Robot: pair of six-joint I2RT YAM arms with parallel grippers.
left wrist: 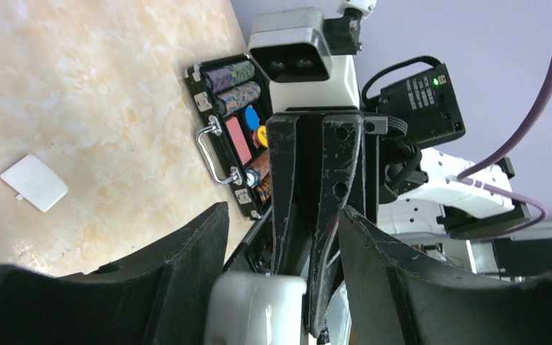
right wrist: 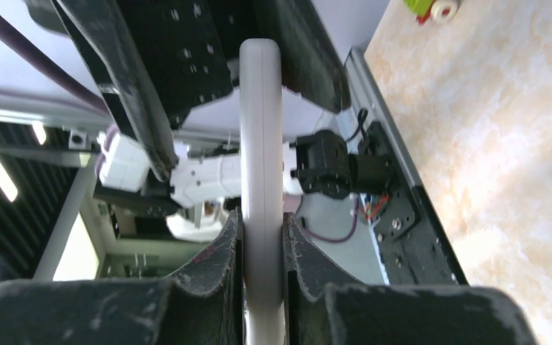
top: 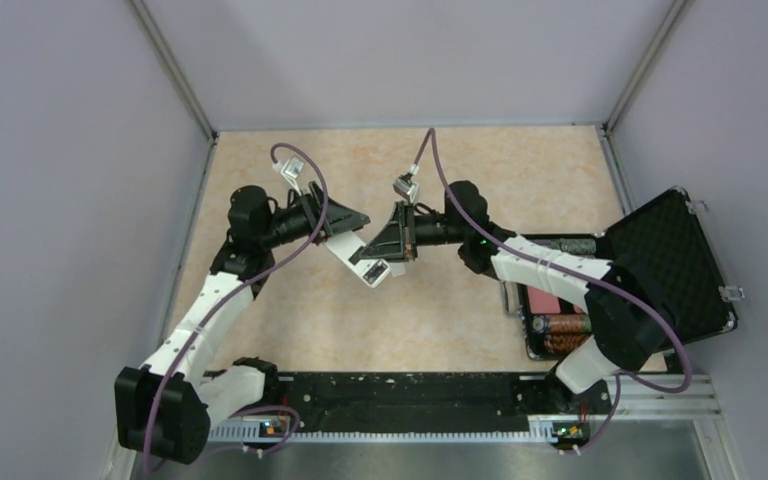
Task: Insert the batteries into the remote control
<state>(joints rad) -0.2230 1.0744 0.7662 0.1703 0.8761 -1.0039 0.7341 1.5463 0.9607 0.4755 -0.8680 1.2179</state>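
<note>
My left gripper will next take hold of the remote's end away from the dark hollow, so that hollow stays clear for pressing down the batteries already in it and fitting the cover.
The white remote control [top: 360, 262] is held in the air between both grippers, its dark recess facing up in the top view. My right gripper [right wrist: 262, 223] is shut on the remote [right wrist: 261, 129], which is clamped edge-on between the two pads. My left gripper [left wrist: 282, 237] is open, its fingers spread wide around the remote's end [left wrist: 255, 309] and around the right gripper's fingers [left wrist: 323, 187]. In the top view the left gripper [top: 345, 228] and the right gripper [top: 392, 250] meet nose to nose above the table's middle. The dark batteries already lie in the remote's recess, and no loose ones show in any view.
A small white cover plate [left wrist: 34, 183] lies on the tabletop. An open black case [top: 660, 270] with striped chip rolls and a pink deck stands at the right; it also shows in the left wrist view [left wrist: 233, 136]. A small green-yellow tool [right wrist: 431, 7] lies far off.
</note>
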